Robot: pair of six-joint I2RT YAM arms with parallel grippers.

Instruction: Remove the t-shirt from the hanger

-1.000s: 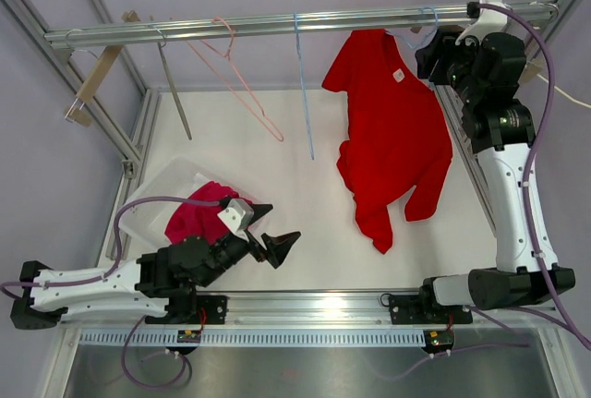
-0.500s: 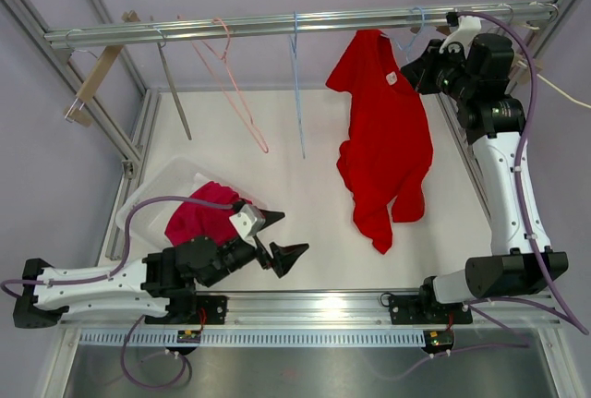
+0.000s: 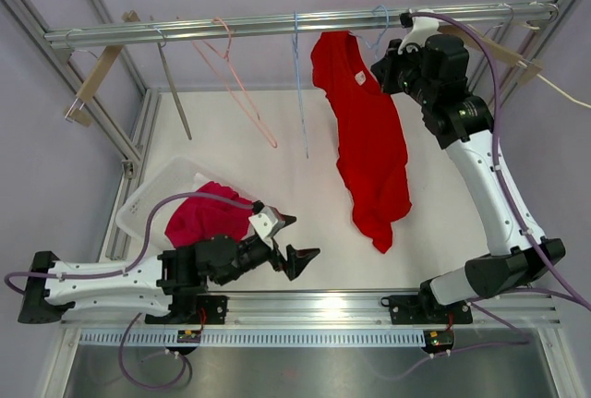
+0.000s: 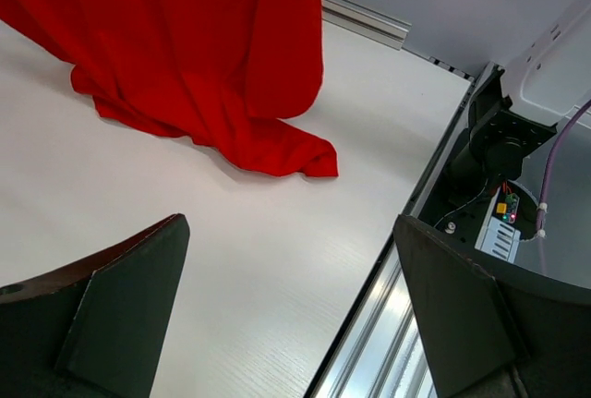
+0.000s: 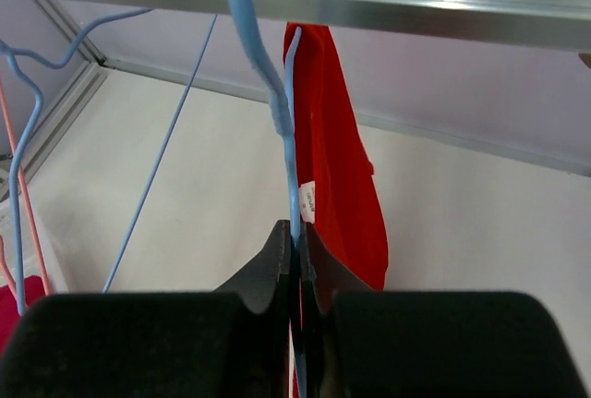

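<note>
My left gripper should next grab the t-shirt (image 3: 365,139) near its hem (image 3: 377,221) to take it off the hanger, and this leaves the collar free.
A red t-shirt (image 3: 365,139) hangs on a light blue wire hanger (image 3: 379,19) whose hook is over the top rail (image 3: 231,27). The shirt's lower end trails on the white table. My right gripper (image 3: 386,70) is up at the shirt's collar, shut on the hanger's blue wire (image 5: 282,112), just below the hook. The wrist view shows the shirt (image 5: 337,176) with its white neck tag behind the shut right gripper (image 5: 300,236). Down near the table's front, my left gripper (image 3: 294,241) is open and holds nothing. Its wrist view shows the shirt's hem (image 4: 185,47) beyond the open left gripper (image 4: 288,232).
Bare hangers hang from the rail: a pink one (image 3: 235,84), a blue one (image 3: 300,84) and a grey one (image 3: 173,89). A clear plastic bin (image 3: 148,199) at the front left holds a magenta garment (image 3: 208,218). Aluminium frame posts border both sides.
My right gripper has shut on the hanger wire and slid the hanger and shirt leftward along the rail. The left gripper has crept to the right, still open.
</note>
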